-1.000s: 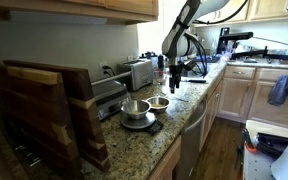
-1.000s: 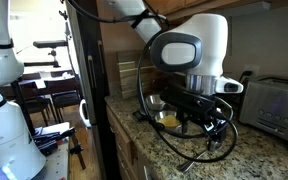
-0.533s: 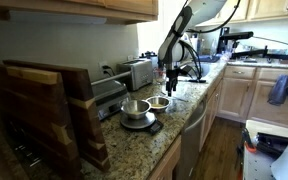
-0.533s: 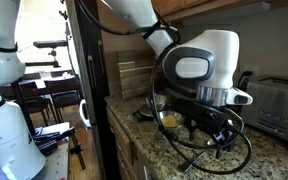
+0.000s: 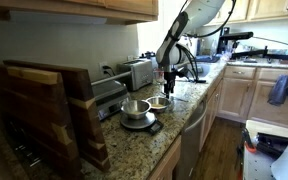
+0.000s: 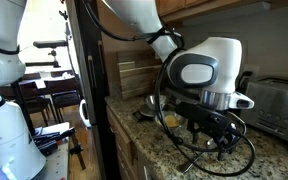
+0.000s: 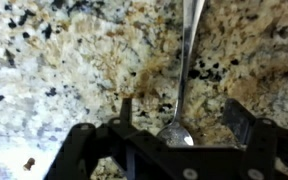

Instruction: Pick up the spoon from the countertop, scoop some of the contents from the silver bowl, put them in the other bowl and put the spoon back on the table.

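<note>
My gripper closes now, which would catch the spoon's thin handle, since my fingers reach past the handle just above the spoon's bowl.
A silver spoon (image 7: 189, 60) lies flat on the speckled granite countertop (image 7: 64, 70), bowl end near the camera. My gripper (image 7: 181, 115) is open, with one finger on each side of the spoon's bowl end, close above the counter and not touching the spoon. In an exterior view the gripper (image 5: 169, 86) hangs just beyond a small bowl (image 5: 159, 102); a larger silver bowl (image 5: 134, 107) stands on a dark base beside it. In an exterior view a bowl with yellow contents (image 6: 167, 119) sits behind the gripper (image 6: 216, 137).
A toaster shows in both exterior views (image 5: 139, 72) (image 6: 274, 100) at the back of the counter. Wooden cutting boards (image 5: 44, 110) stand at the counter's near end. The counter edge (image 5: 199, 100) drops to cabinets. Cables loop around the wrist (image 6: 199, 150).
The arm has shifted along the counter, toward the bowls, and come down a little. The gripper stays open.
</note>
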Robot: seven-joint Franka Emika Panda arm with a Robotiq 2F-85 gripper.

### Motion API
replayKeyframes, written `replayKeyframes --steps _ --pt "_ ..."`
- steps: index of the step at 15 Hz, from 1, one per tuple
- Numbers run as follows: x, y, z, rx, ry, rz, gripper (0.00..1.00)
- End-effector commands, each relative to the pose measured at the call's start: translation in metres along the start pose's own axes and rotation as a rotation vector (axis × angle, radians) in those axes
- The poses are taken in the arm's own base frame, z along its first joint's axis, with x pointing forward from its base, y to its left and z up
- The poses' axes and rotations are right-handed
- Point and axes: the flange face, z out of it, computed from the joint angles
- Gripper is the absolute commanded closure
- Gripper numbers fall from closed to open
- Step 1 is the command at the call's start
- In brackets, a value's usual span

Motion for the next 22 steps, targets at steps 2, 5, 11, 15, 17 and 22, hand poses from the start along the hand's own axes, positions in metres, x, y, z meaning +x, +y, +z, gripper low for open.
replayKeyframes --steps 2,5,11,15,17,22 --pt "-0.001 0.007 0.004 0.009 0.001 -0.002 0.20" --pt "-0.004 0.009 0.004 0.016 0.001 0.004 0.45" --pt "-0.002 0.008 0.000 0.027 0.014 -0.001 0.86" --pt "-0.002 0.006 0.000 0.036 0.014 -0.004 0.97" --pt "-0.004 0.006 -0.002 0.036 0.012 -0.002 0.95" --pt "-0.012 -0.002 -0.025 0.026 -0.018 -0.016 0.94"
